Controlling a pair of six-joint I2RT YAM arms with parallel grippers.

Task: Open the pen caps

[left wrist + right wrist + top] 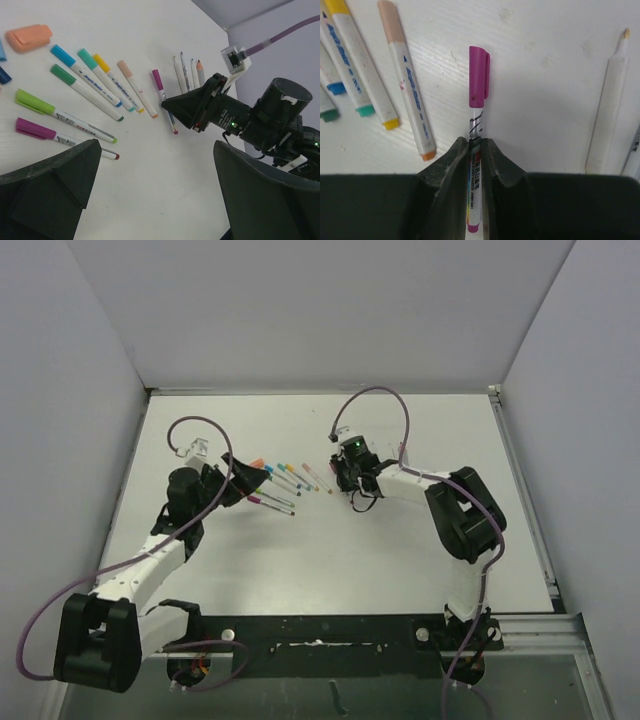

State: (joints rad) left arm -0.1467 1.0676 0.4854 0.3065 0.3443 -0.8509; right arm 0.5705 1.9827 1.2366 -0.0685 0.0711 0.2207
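The thin pen (476, 125) needs to be opened, so my left gripper should grab it by its magenta cap (478, 77) next. The pen's body is left to my right gripper.
Several capped marker pens lie in a row on the white table (400, 550). Their caps are blue (62, 53), teal (86, 57), yellow (101, 62), peach (125, 69), green (62, 75), light green (34, 101) and magenta (35, 129). A fat orange cap (29, 37) lies at the far left. My right gripper (475, 145) is shut on the barrel of a thin pen (476, 125). That pen lies on the table with its magenta cap (479, 75) still on, just beyond the fingertips. My left gripper (156, 145) is open and empty, near the row's left end (250, 478).
Four thin pale pencil-like sticks (187, 72) lie beyond the thin pen, and two show in the right wrist view (607, 110). The right arm (455, 505) reaches in from the right. White walls enclose the table on three sides.
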